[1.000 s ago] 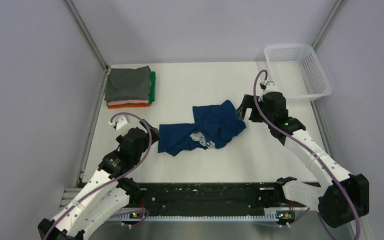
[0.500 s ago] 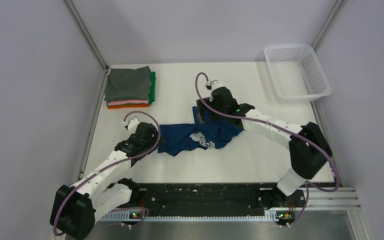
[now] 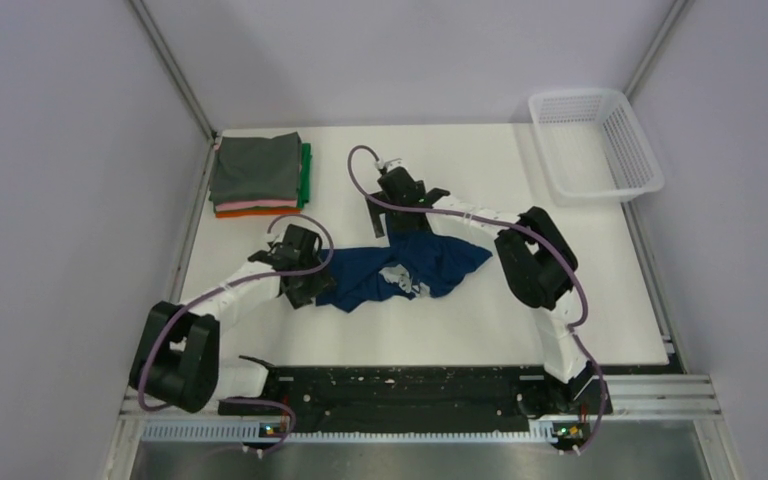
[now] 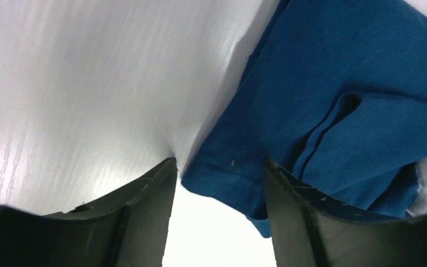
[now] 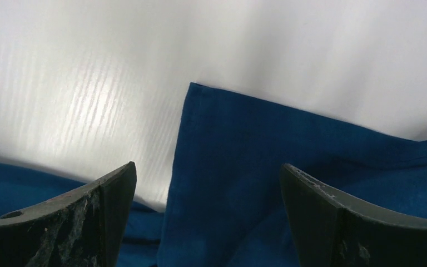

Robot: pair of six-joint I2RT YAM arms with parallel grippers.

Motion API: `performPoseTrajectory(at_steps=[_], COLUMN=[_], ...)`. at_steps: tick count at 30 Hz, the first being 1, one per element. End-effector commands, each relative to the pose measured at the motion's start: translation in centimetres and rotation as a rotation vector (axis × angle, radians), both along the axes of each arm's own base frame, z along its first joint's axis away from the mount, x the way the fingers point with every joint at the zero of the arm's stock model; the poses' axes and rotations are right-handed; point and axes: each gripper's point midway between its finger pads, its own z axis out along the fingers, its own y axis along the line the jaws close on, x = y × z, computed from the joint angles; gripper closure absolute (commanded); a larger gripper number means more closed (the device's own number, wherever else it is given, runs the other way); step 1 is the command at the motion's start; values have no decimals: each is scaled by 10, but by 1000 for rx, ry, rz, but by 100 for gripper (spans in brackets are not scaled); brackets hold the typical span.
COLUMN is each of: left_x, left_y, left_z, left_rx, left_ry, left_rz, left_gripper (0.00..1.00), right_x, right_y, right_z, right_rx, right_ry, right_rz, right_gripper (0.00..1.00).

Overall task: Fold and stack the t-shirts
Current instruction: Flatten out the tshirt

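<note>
My right gripper is going to grab the navy blue t-shirt [image 3: 410,265] by its far corner edge next, so that the crumpled t-shirt gets stretched open for folding.
The navy blue t-shirt [image 3: 410,265] lies crumpled mid-table, its pale print [image 3: 397,278] partly showing. My left gripper [image 3: 303,283] is open at the shirt's left edge; in the left wrist view [image 4: 219,169] a blue cloth corner [image 4: 239,183] lies between the spread fingers. My right gripper [image 3: 385,222] is open over the shirt's far left corner; in the right wrist view [image 5: 208,178] a blue edge [image 5: 228,144] sits between the fingers. A folded stack with a grey shirt [image 3: 255,168] on top and pink, orange and green [image 3: 306,175] edges below stands at the far left.
A white plastic mesh basket [image 3: 593,145] stands at the far right corner. The white table [image 3: 480,330] is bounded by metal frame posts and grey walls. A black rail [image 3: 400,395] runs along the near edge.
Both arms reached in to the shirt: the right gripper swung from the shirt's right side to its far left corner, and the left gripper moved down to the shirt's left edge.
</note>
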Motion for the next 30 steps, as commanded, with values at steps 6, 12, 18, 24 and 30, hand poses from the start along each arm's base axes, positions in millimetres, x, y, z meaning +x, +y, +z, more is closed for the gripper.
performPoseTrajectory(at_steps=[6, 12, 18, 24, 30], left_x=[1, 3, 4, 4, 0], left_y=[-9, -4, -6, -15, -25], left_z=[-15, -5, 20, 45, 60], left_rx=[15, 35, -2, -72, -137], left_ry=[132, 109, 21, -74, -103], left_rz=[-73, -54, -57, -101, -136], left_gripper=[58, 99, 100, 100, 100], right_x=[12, 19, 35, 40, 31], right_y=[-7, 1, 17, 23, 13], right_z=[5, 1, -3, -22, -42], right_rx=[-71, -68, -45, -64, -137], right_ry=[-58, -65, -78, -61, -34], right_rz=[-25, -5, -12, -17, -49], right_gripper=[3, 3, 5, 12, 34])
